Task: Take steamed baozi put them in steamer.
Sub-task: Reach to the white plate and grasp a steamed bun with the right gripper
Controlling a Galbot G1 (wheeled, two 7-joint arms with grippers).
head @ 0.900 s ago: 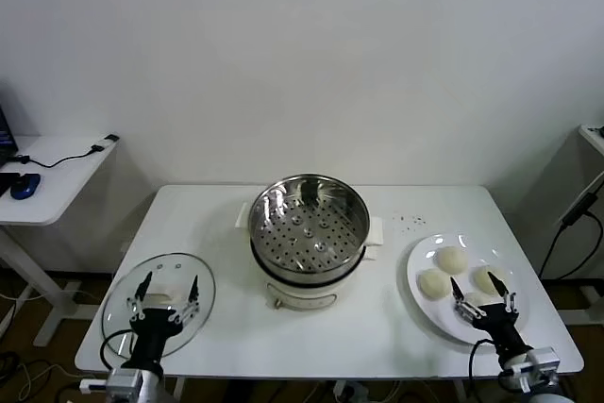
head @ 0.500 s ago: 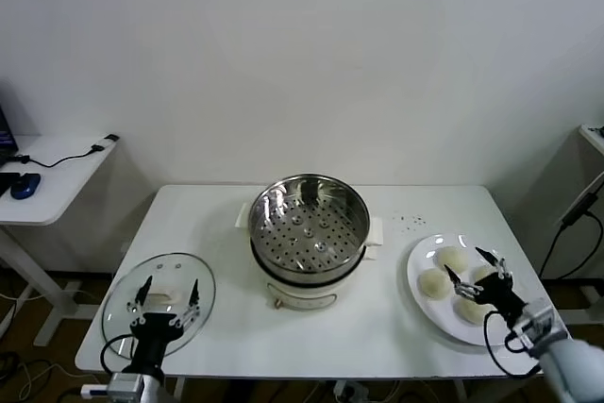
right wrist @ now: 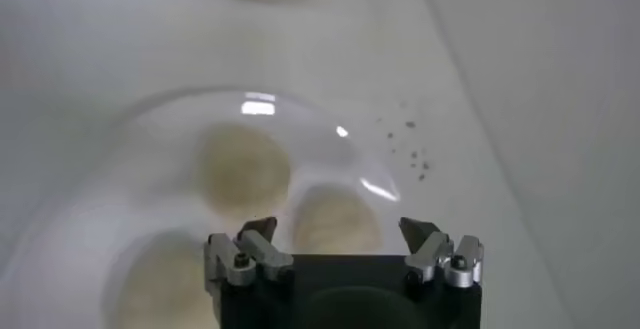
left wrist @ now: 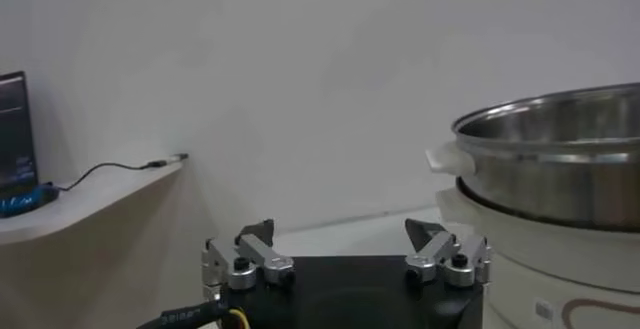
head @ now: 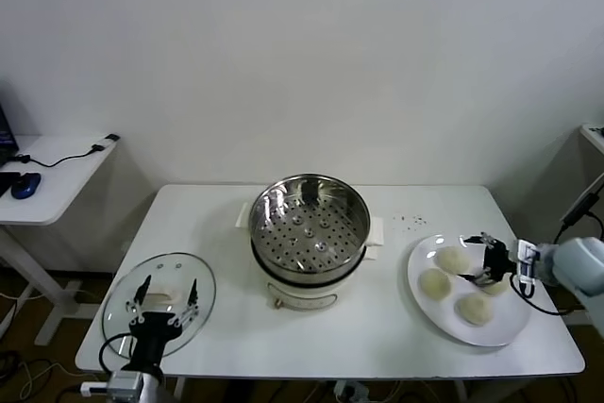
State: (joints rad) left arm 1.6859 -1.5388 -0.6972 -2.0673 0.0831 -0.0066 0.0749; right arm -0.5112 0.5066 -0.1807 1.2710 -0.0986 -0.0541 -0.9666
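My right gripper needs to put a baozi in the steamer [head: 310, 224] next, so it should grip the baozi closest to the dark specks by its rounded sides.
The steamer [head: 310, 224], a shiny steel pot with a perforated floor, stands empty at the table's middle; its side also shows in the left wrist view [left wrist: 560, 161]. Three baozi [head: 452, 259] [head: 433, 282] [head: 472, 308] lie in plain view on the white plate [head: 486, 332] at the right. A fourth [head: 494, 286] is mostly hidden under my right gripper [head: 477, 259]. That gripper reaches in from the right, open and empty, low over the plate. In the right wrist view [right wrist: 338, 229] one baozi [right wrist: 335, 219] lies between the open fingers, apart from them. My left gripper [head: 165, 292] is open and idle at the front left.
A round glass lid [head: 123, 313] lies flat on the table's front left, under the left gripper. Dark specks [head: 411, 224] dot the table behind the plate. A side desk [head: 57, 172] with a mouse stands off to the left.
My right gripper has swung from the plate's front edge round to its right side and now points left over the baozi. The left arm has not moved.
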